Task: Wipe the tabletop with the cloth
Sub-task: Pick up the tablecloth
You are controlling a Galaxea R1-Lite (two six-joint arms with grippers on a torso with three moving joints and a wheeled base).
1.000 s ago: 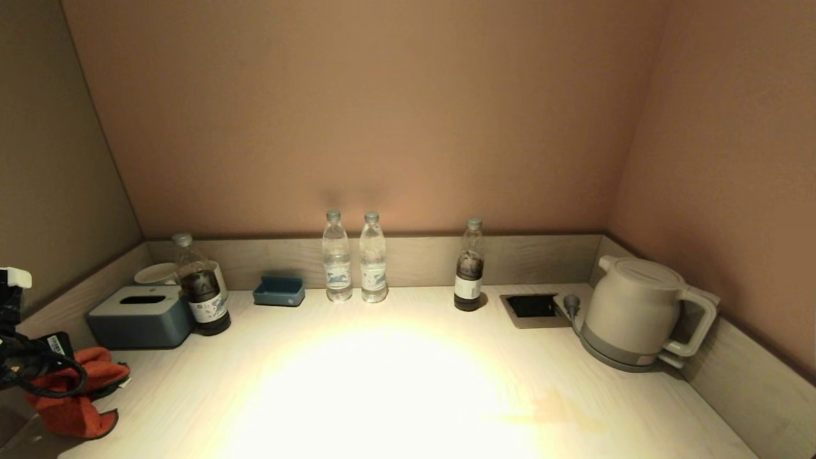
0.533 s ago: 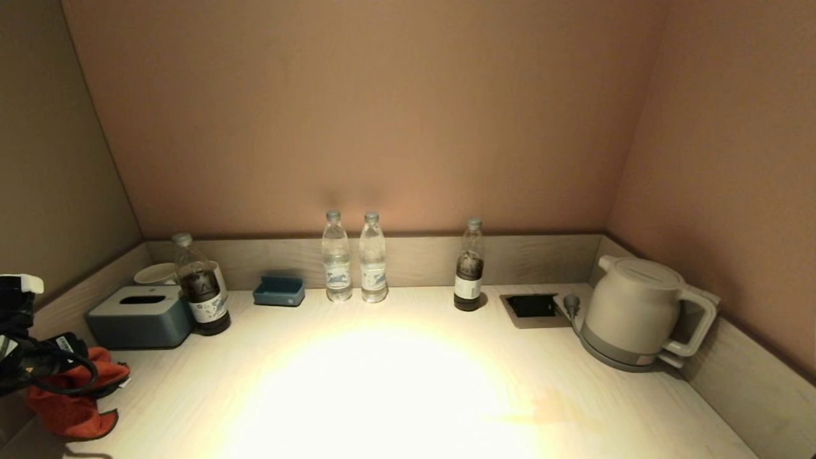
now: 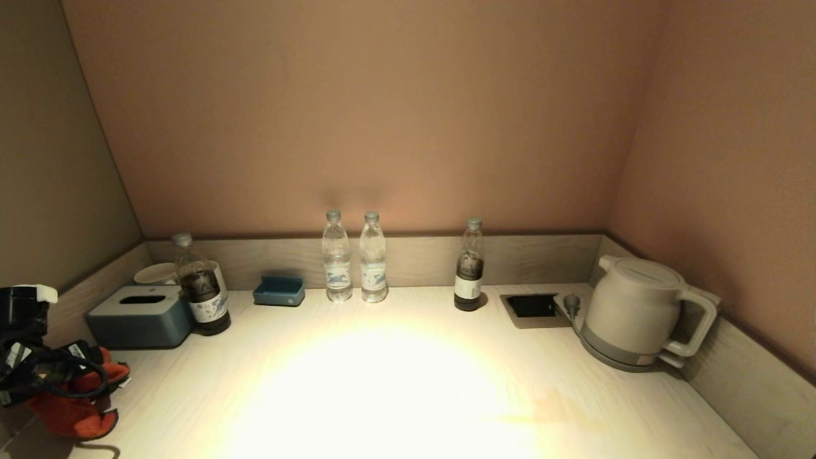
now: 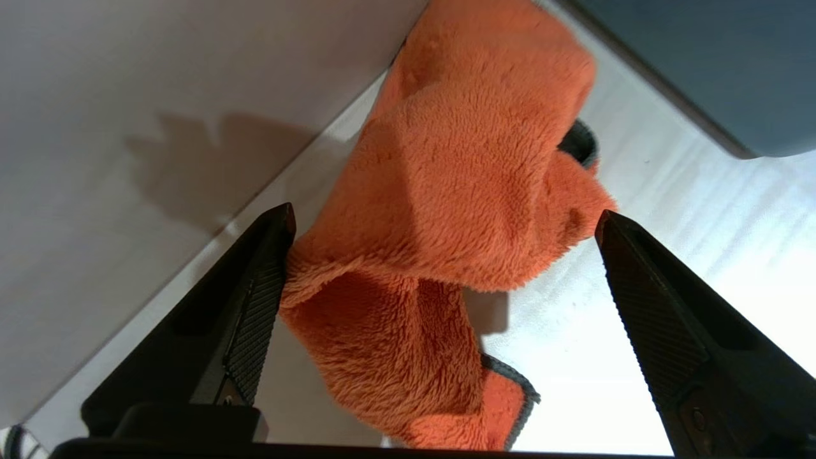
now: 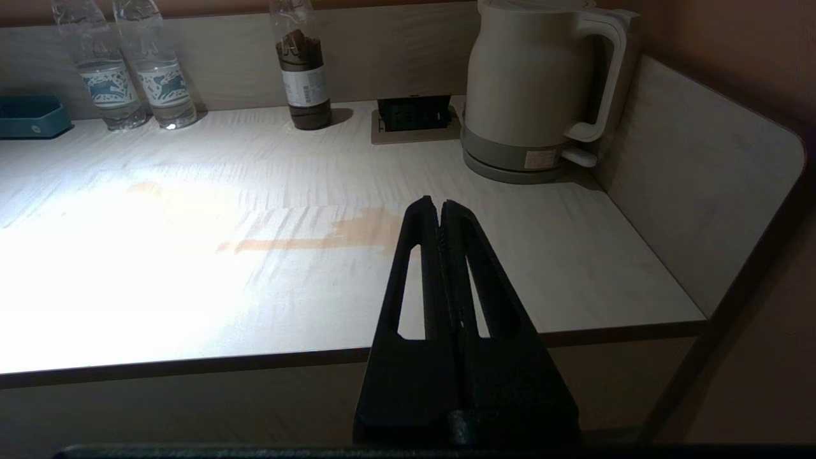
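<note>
I need to pick up the orange cloth with my left gripper next, by its bunched middle [image 4: 447, 233], to wipe the brownish smear off the tabletop.
The orange cloth [image 3: 71, 408] lies crumpled at the near left of the pale tabletop [image 3: 395, 382], against the left rim. My left gripper [image 4: 444, 213] hangs just above it, open wide. The cloth [image 4: 446, 210] bulges up between the two black fingers and its fuzzy edge brushes one pad [image 4: 258, 306]; the other finger stands apart from it. In the head view my left wrist and its cables [image 3: 32, 366] cover part of the cloth. My right gripper [image 5: 440, 203] is shut and empty, hovering off the table's front edge on the right.
A brownish smear [image 5: 319, 236] marks the tabletop at the near right. A grey-blue tissue box [image 3: 140, 315], a dark bottle [image 3: 203, 293] and a white cup [image 3: 155, 274] stand behind the cloth. Along the back are a blue tray [image 3: 278, 291], two water bottles [image 3: 354, 258], another bottle [image 3: 470, 264], a socket [image 3: 531, 307] and a kettle [image 3: 637, 312].
My left gripper's jaws have spread and come down closer to the cloth, which lies where it was. The left wrist has shifted slightly to the right. The right arm has not moved.
</note>
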